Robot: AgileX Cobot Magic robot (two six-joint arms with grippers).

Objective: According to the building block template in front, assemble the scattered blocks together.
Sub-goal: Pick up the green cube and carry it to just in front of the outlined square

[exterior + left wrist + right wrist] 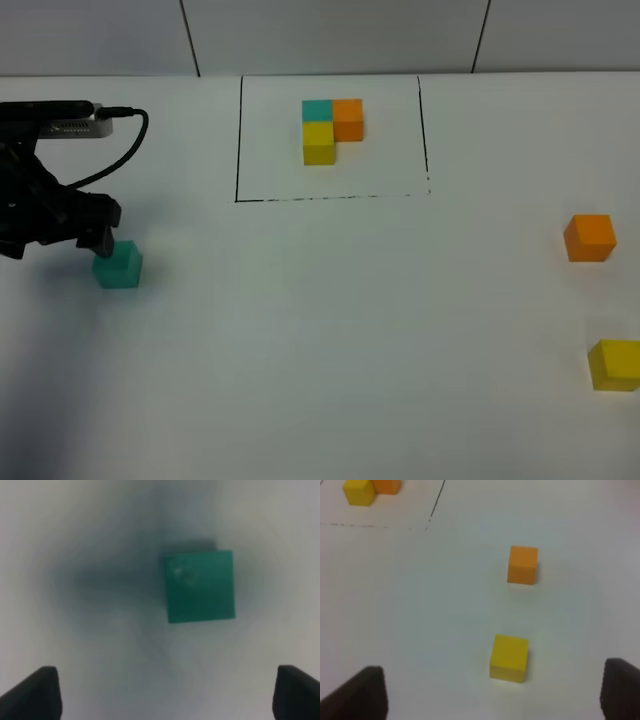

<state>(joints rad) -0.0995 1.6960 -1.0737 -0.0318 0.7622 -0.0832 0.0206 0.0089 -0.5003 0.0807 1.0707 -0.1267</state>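
I should start the copy of the template next, so my left gripper should grab the teal cube by its opposite sides.
The building block template, a teal, orange and yellow L, sits inside a black-lined rectangle at the back centre. Part of it shows in the right wrist view. The loose teal cube lies at the left. My left gripper hovers just behind and above it, open and empty. In the left wrist view the teal cube lies ahead of the open gripper. The loose orange cube and yellow cube lie at the far right. My right gripper is open, with the yellow cube and orange cube ahead of it.
The white table stretches between the teal cube and the two right-hand cubes. A black cable loops off the left arm. The grey wall rises behind the table's back edge.
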